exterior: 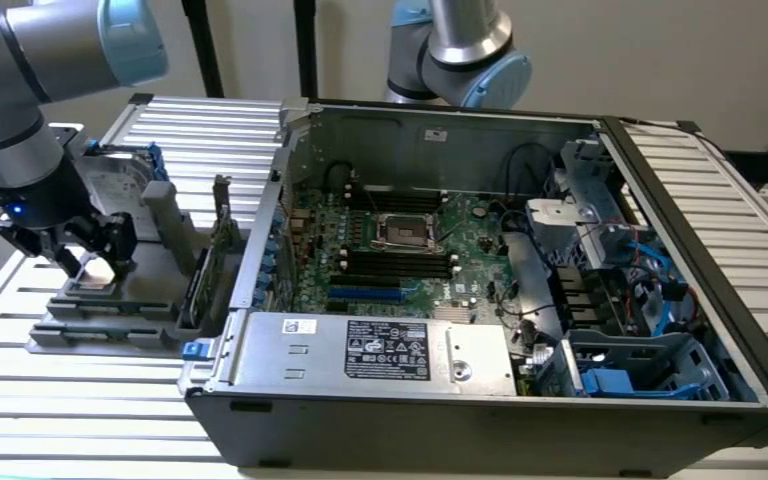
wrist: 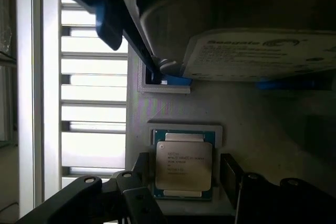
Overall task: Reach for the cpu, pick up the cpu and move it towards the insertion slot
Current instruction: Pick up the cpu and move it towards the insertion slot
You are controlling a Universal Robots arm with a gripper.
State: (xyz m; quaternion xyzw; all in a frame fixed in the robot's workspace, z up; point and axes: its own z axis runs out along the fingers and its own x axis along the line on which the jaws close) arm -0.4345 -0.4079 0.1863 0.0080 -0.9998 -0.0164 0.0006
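Note:
Next, my gripper will grab the cpu by its open side edges, since the grey holder's raised rim wraps the ends of the cpu [wrist: 184, 165].
The cpu [wrist: 184, 165], a flat square chip with a silver top, lies in a square recess of a grey holder [wrist: 252, 124]. My gripper [wrist: 185, 170] is low over it and open. One dark finger [wrist: 140, 163] stands on each side of the chip with a small gap, and nothing is gripped. In the exterior view the gripper [exterior: 91, 262] hangs over the cpu [exterior: 92, 282] at that view's left, outside the computer. The insertion slot [exterior: 404, 232], a square socket with a shiny frame, sits on the green board inside the open case.
A silver hard drive [wrist: 257, 56] with blue rails stands upright just behind the cpu on the grey holder [exterior: 104, 325]. The open computer case [exterior: 491, 420] lies to the exterior view's right, its near wall between holder and slot. My arm's base and shoulder stand behind the case.

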